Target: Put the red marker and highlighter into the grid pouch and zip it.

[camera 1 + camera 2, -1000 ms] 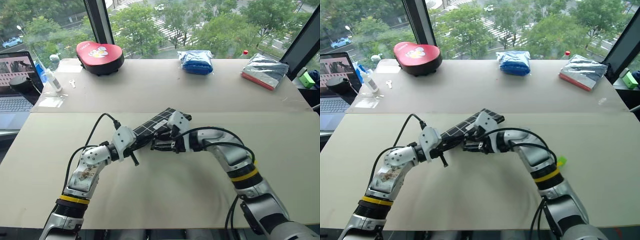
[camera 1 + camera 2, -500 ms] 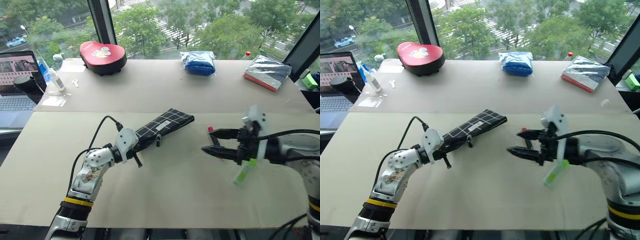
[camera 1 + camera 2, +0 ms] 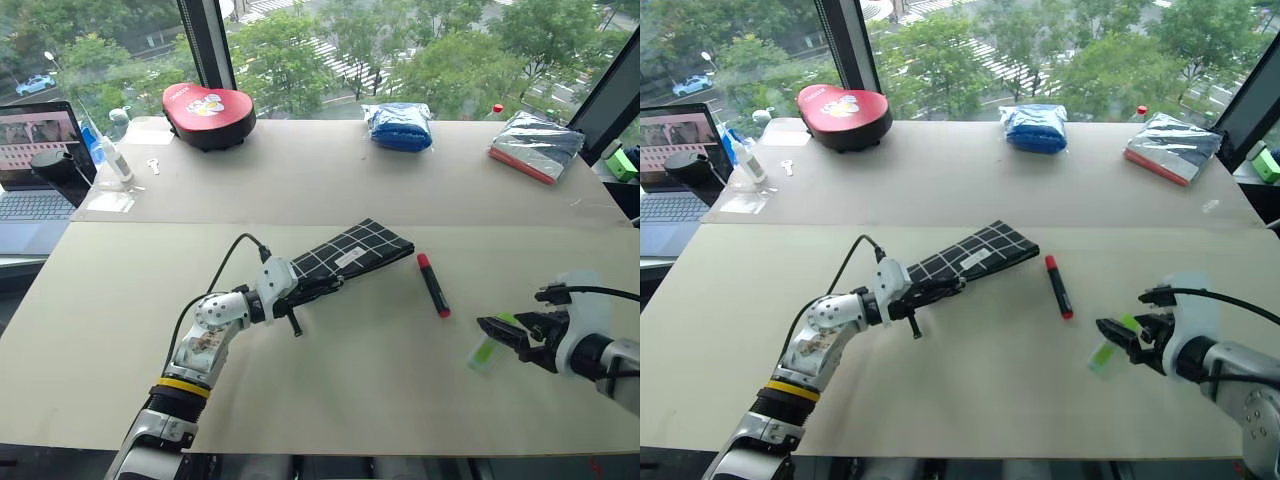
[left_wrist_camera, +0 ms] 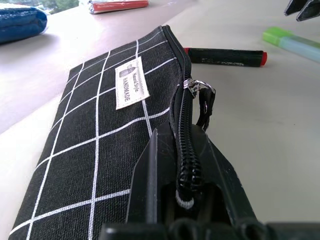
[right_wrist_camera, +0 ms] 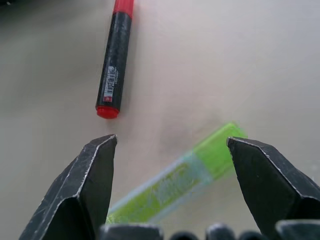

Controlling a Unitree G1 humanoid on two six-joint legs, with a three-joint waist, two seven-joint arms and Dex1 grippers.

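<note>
The robot's right fingertips are above the green highlighter, with the highlighter lying across the gap between them below, so the right gripper should move lower before it closes on the highlighter.
The grid pouch (image 3: 352,253) lies flat on the table, black with white lines and a small white label (image 4: 129,88). My left gripper (image 3: 303,289) is shut on its near zipper edge, just behind the pull cord (image 4: 206,100). To the right of the pouch, the red marker (image 3: 433,285) rests on the table by itself. The green highlighter (image 3: 486,351) lies further right. My right gripper (image 5: 172,142) hovers open just above the highlighter (image 5: 176,181), one black finger on each side of it and neither touching it.
Along the far edge sit a red case (image 3: 208,104), a blue wrapped bundle (image 3: 399,125) and a silver and red package (image 3: 536,144). At the left are a laptop (image 3: 32,160) and a small bottle (image 3: 112,158). A small green block (image 3: 625,160) sits at the far right.
My right gripper left the pouch, swung right and back toward me, and opened wider; it now hangs over the highlighter. My left gripper shifted the pouch slightly right.
</note>
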